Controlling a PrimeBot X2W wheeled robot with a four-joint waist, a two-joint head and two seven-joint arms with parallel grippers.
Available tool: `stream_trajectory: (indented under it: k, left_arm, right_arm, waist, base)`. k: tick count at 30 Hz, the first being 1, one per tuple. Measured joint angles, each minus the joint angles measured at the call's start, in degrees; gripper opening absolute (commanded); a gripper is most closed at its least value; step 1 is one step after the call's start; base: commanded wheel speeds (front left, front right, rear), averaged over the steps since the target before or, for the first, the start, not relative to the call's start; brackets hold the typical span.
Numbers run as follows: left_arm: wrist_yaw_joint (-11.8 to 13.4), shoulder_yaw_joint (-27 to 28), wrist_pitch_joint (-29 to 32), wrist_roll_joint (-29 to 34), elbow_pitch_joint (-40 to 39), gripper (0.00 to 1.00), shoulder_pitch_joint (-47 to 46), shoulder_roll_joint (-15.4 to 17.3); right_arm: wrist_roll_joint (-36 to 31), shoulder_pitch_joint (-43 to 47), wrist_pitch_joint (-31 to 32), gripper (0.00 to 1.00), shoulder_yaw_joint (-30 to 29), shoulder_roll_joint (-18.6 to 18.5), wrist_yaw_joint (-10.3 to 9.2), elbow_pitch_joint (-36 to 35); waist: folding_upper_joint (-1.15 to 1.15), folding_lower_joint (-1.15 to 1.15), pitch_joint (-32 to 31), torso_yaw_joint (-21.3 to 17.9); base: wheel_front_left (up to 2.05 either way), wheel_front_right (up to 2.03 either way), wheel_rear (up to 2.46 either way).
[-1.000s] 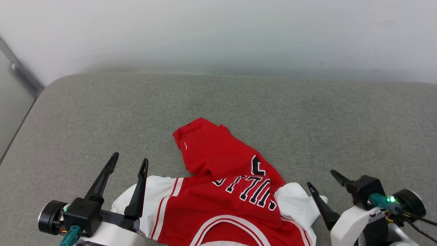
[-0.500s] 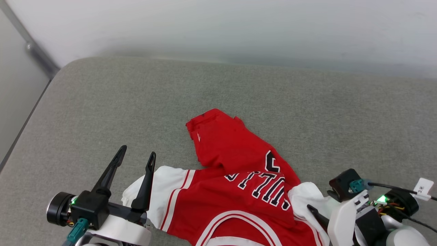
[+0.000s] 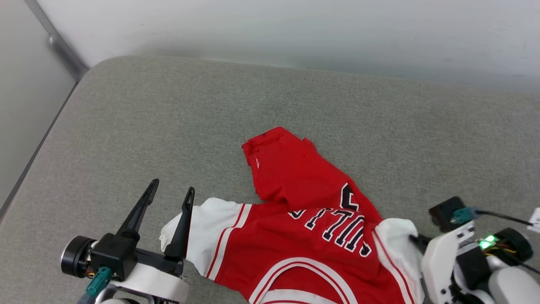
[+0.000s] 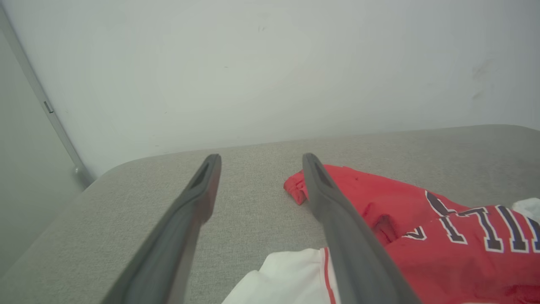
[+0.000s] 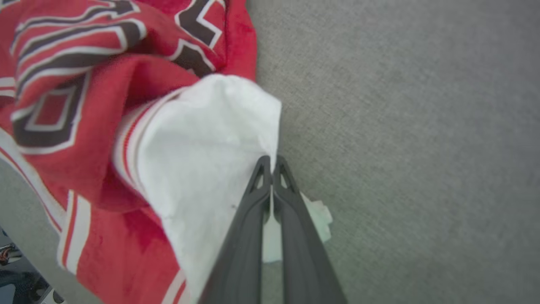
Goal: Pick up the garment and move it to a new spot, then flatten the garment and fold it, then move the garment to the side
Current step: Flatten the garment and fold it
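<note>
Next, my left gripper pinches the garment by the white sleeve's edge (image 3: 166, 234), which sticks out free, since the red body (image 3: 303, 233) lies crumpled and slack.
The garment (image 3: 312, 211), a red jersey T-shirt with white sleeves and black block letters, lies crumpled on the grey padded surface (image 3: 168, 118) near its front edge. My right gripper (image 3: 415, 240) is down at the garment's right side. The right wrist view shows my right gripper (image 5: 272, 160) shut, pinching the edge of the white sleeve (image 5: 202, 139). My left gripper (image 3: 173, 185) stands open above the surface, its right finger over the other white sleeve (image 3: 211, 228), with nothing between its fingers. In the left wrist view the left gripper (image 4: 260, 158) points towards the wall, the garment (image 4: 443, 236) to its right.
A white wall (image 3: 295, 25) rises behind the padded surface. The surface's rounded left edge (image 3: 63, 109) drops off beside a grey metal strip (image 3: 59, 46). Bare grey padding stretches beyond and to both sides of the garment. A small white tag (image 3: 535, 219) hangs on my right arm's cable.
The head camera has turned, shifting the whole picture. My right gripper tipped down onto the right white sleeve and went from open to shut on its edge. The left gripper kept its pose.
</note>
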Motion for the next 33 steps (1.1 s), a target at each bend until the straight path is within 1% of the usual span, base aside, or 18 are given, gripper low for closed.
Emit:
stream_trajectory:
  k: [5,10,14,15,16,20,21,22,25,28,30,33]
  left_arm:
    - [-0.23,0.44,0.0,0.36,0.53,1.0,0.02,-0.34]
    - [-0.49,0.65,0.0,0.36,1.27,1.0,0.08,-0.4]
    - [-0.66,0.64,0.0,0.37,1.63,1.0,0.08,-0.41]
    - [-0.66,0.66,0.0,0.37,1.66,1.0,0.08,-0.41]
    - [-0.67,0.69,0.0,0.37,1.69,1.0,0.08,-0.4]
    - [-0.83,0.77,0.0,0.37,2.03,1.0,0.09,-0.29]
    - [-0.83,0.82,0.0,0.37,2.13,1.0,0.16,-0.23]
    - [-0.91,0.9,0.0,0.36,2.2,1.0,0.58,-0.12]
    - [-0.92,1.12,0.0,0.25,2.22,1.0,1.49,0.32]
    - [-0.93,1.14,0.0,-0.29,2.16,1.0,2.52,0.79]
    - [-0.93,1.13,0.0,-0.67,1.93,1.0,3.22,1.29]
    - [-0.99,1.0,1.11,-2.14,1.92,1.0,4.44,2.1]
  right_arm:
    - [-3.11,-0.03,-2.22,0.0,-6.8,-0.19,-0.01,2.65]
    - [-8.29,0.29,-3.27,0.0,-15.55,0.9,0.0,5.39]
    - [-11.24,0.73,-5.05,0.0,-19.05,1.97,0.01,7.2]
    - [-12.43,0.72,-6.31,0.38,-19.81,2.27,0.01,7.44]
    - [-12.99,0.62,-7.6,1.0,-20.65,2.78,0.01,7.55]
    - [-13.94,0.58,-13.63,1.0,-20.84,4.16,0.0,6.93]
    - [-13.92,0.57,-15.77,1.0,-20.86,4.25,0.01,6.08]
    - [-13.96,0.75,-20.22,1.0,-20.74,4.32,0.0,4.26]
    - [-14.02,2.2,-26.05,1.0,-21.03,5.0,0.0,1.14]
    - [-14.67,4.84,-31.16,1.0,-23.41,6.69,0.0,-2.27]
    - [-16.55,6.61,-33.75,1.0,-24.81,7.97,0.0,-4.21]
    - [-17.02,8.98,-36.35,1.0,-27.07,11.82,0.0,-7.0]
  waist:
    - [0.0,0.0,-0.45,-0.44]
    - [0.0,0.0,-0.98,-1.36]
    - [0.0,0.0,-1.31,-2.15]
    - [0.0,0.0,-1.38,-2.37]
    - [0.0,0.0,-1.43,-2.56]
    - [0.0,0.0,-2.07,-3.18]
    - [0.0,0.0,-2.31,-3.31]
    - [0.0,0.0,-2.77,-3.62]
    - [0.0,0.0,-3.54,-4.15]
    - [0.0,0.0,-4.0,-4.62]
    - [0.0,0.0,-4.2,-4.86]
    - [0.0,-0.01,-4.21,-5.31]
  base:
    - [0.0,0.0,0.0]
    - [0.0,0.0,0.0]
    - [0.0,0.0,0.0]
    - [0.0,0.0,0.0]
    - [0.0,0.0,0.0]
    - [0.0,0.0,0.0]
    - [0.0,0.0,0.0]
    - [0.0,0.0,0.0]
    - [0.0,0.0,0.0]
    - [0.0,0.0,0.0]
    - [0.0,0.0,0.0]
    - [0.0,0.0,0.0]
